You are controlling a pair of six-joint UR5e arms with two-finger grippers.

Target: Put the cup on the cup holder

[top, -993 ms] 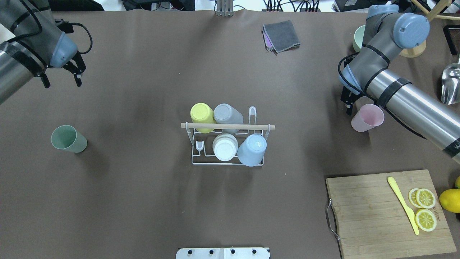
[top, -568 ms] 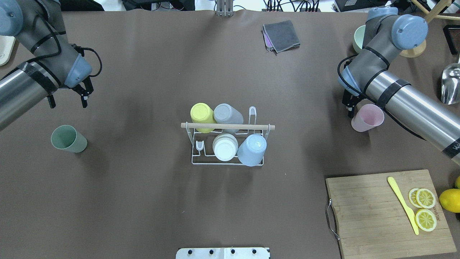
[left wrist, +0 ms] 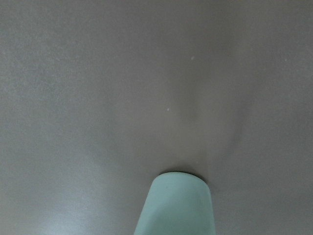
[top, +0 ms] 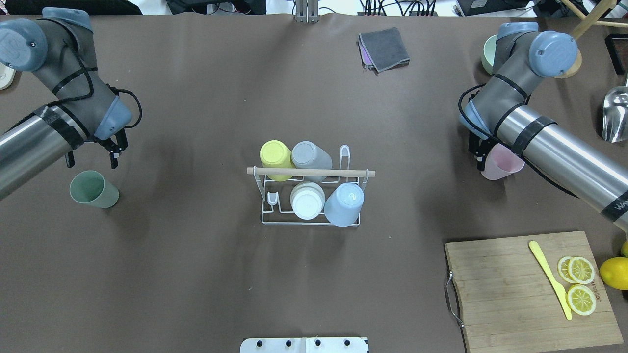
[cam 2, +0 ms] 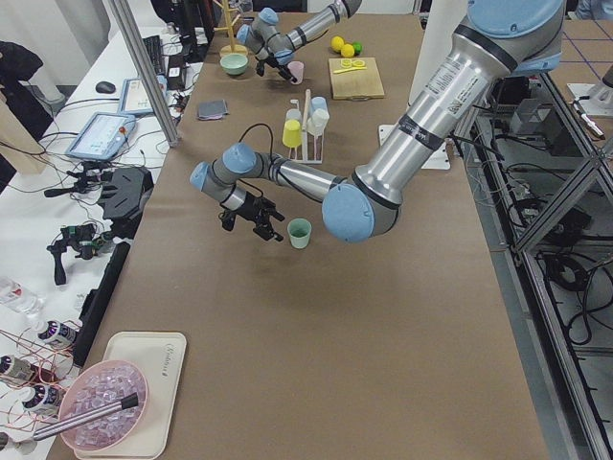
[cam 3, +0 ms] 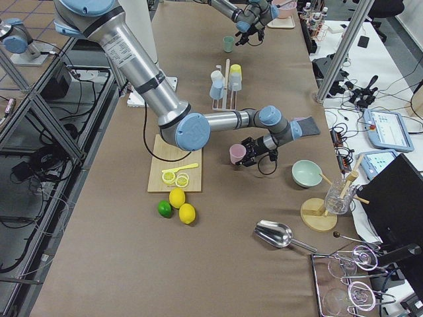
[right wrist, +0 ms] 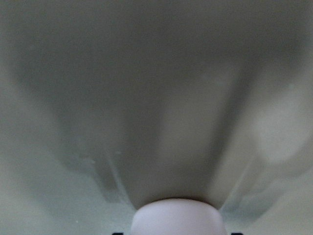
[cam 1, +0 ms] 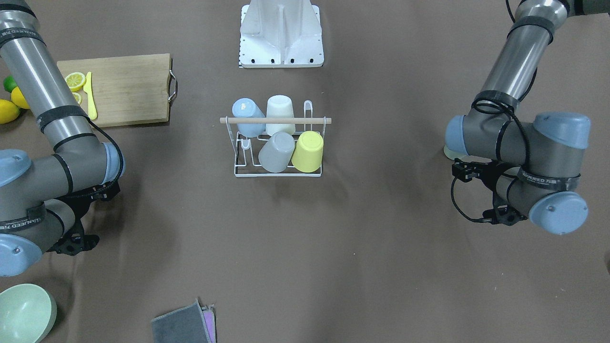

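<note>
My right gripper will grab the pink cup by its body [right wrist: 177,219] next. Then it can place the cup on the cup holder.
The white wire cup holder [top: 267,215] with a wooden rod handle [top: 309,172] stands mid-table and carries yellow, grey, white and blue cups upside down. A green cup [top: 93,189] stands upright at the left. My left gripper [top: 91,159] is open, just beyond the cup and apart from it. The left wrist view shows the green cup [left wrist: 176,205] at the bottom edge. A pink cup [top: 501,164] stands at the right. My right gripper [top: 483,156] is closing and right at this cup, which fills the bottom centre of the right wrist view [right wrist: 178,215]. My right arm partly hides the pink cup.
A cutting board [top: 495,289] with lemon slices and a yellow knife lies front right, with a lemon [top: 615,273] beside it. A folded grey cloth [top: 385,48] lies at the back. A pale green bowl [cam 1: 24,312] and a metal scoop [top: 615,115] are behind the right arm.
My left gripper has come forward and down towards the green cup. My right gripper has moved in on the pink cup. Neither cup has moved.
</note>
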